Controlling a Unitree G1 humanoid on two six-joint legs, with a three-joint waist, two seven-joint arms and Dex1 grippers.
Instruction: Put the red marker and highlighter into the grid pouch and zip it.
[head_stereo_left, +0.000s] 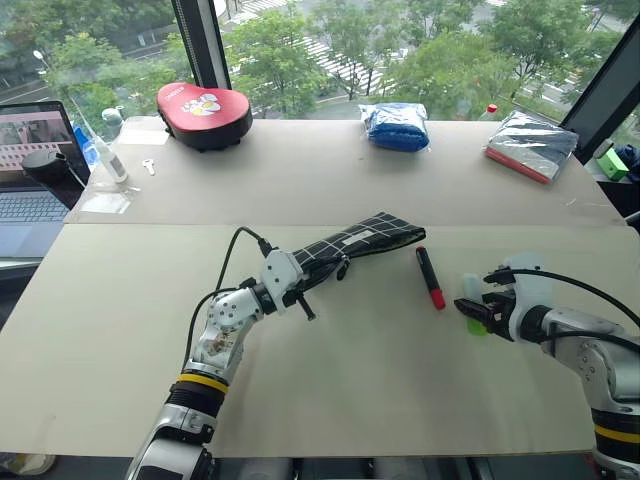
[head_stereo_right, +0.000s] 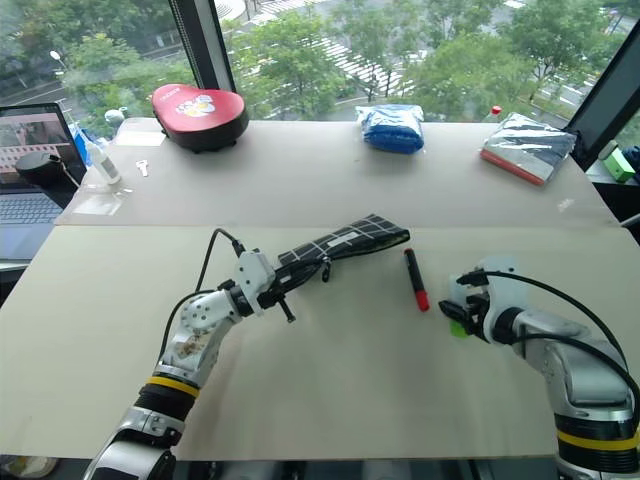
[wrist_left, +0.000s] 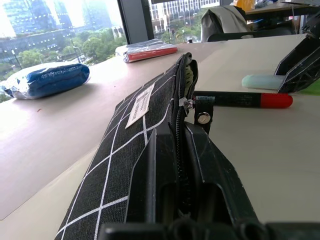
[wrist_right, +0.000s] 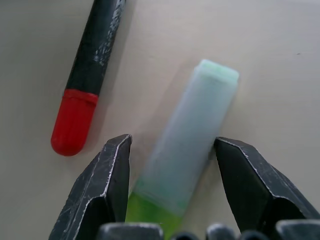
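Note:
I need to close my right gripper on the highlighter. My right fingers are low beside the highlighter's (wrist_right: 187, 150) pale body, so they would hold the highlighter if I closed now.
The grid pouch (head_stereo_left: 365, 238) lies stretched across the table's middle, standing on its long edge with its zip edge up and gaping at the far end (wrist_left: 186, 75). My left gripper (head_stereo_left: 318, 272) is shut on the pouch's near end. The red marker (head_stereo_left: 430, 277) lies flat on the table just right of the pouch. The highlighter (wrist_right: 187, 150) lies right of the marker, pale end pointing away from me. My right gripper (wrist_right: 172, 141) is open and low over it, one finger on each side of its pale part, not closed on it.
At the far edge sit a red oval case (head_stereo_left: 204, 113), a blue packet (head_stereo_left: 396, 126) and a grey packet with a red edge (head_stereo_left: 530, 145). A laptop (head_stereo_left: 30, 170) and a small bottle (head_stereo_left: 105, 150) are at the far left.

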